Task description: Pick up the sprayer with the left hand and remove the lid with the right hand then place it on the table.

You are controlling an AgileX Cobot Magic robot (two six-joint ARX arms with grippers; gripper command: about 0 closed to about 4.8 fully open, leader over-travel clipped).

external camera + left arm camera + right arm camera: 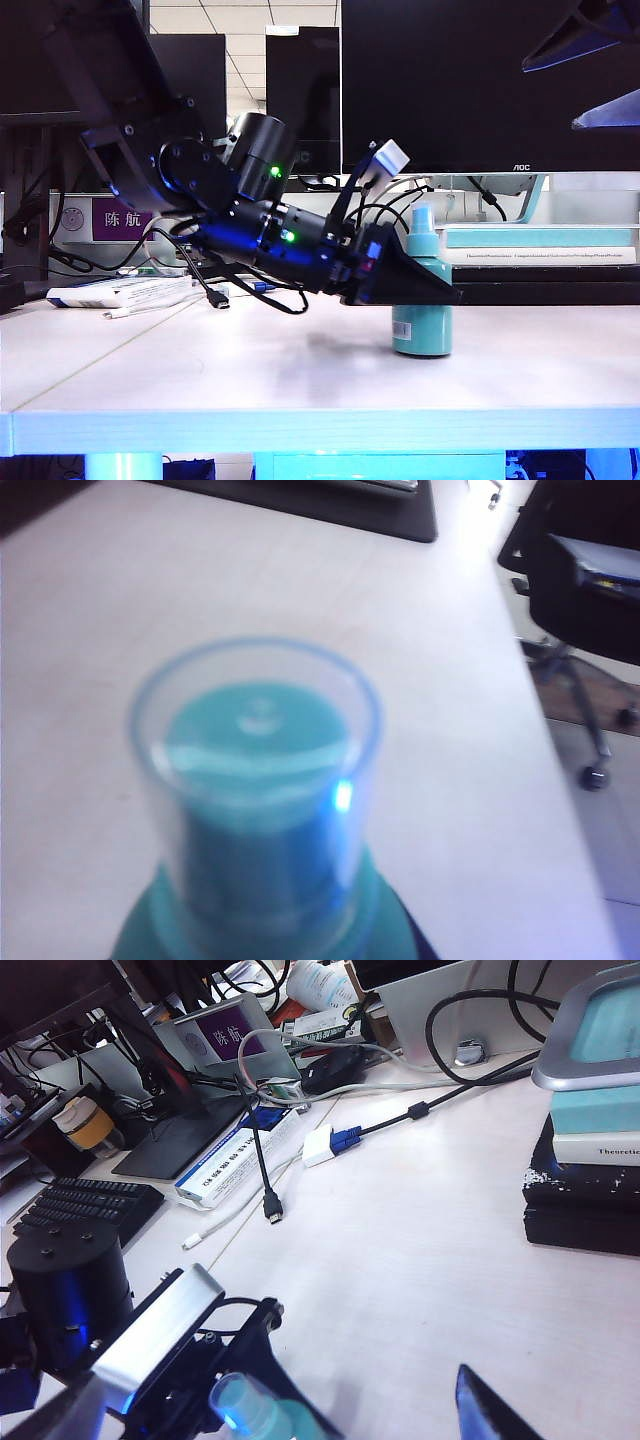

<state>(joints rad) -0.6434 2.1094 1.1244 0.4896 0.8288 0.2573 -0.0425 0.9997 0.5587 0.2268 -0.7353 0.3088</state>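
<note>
I next need to grab the sprayer's lid by its clear top (422, 215) with my right gripper to remove it, as my left fingers already cover the bottle's middle.
The teal sprayer (422, 335) stands upright on the white table (200, 370), right of centre. Its clear lid (424, 220) sits over the pale nozzle. My left gripper (420, 285) reaches in from the left, and its black fingers (405, 280) are closed on the bottle's middle. The left wrist view looks down on the lid (255, 780) and the teal shoulder (140, 940) from close range. My right gripper (590, 80) hangs open high at the upper right, well above the sprayer. One of its fingertips (478, 1410) shows in the right wrist view, beside the lid (240, 1405).
Books (540, 250) are stacked behind the sprayer to the right, under a monitor (490, 80). Cables (215, 295), a flat box (235, 1160) and a keyboard (90, 1205) lie at the back left. An office chair (590, 580) stands past the table's edge.
</note>
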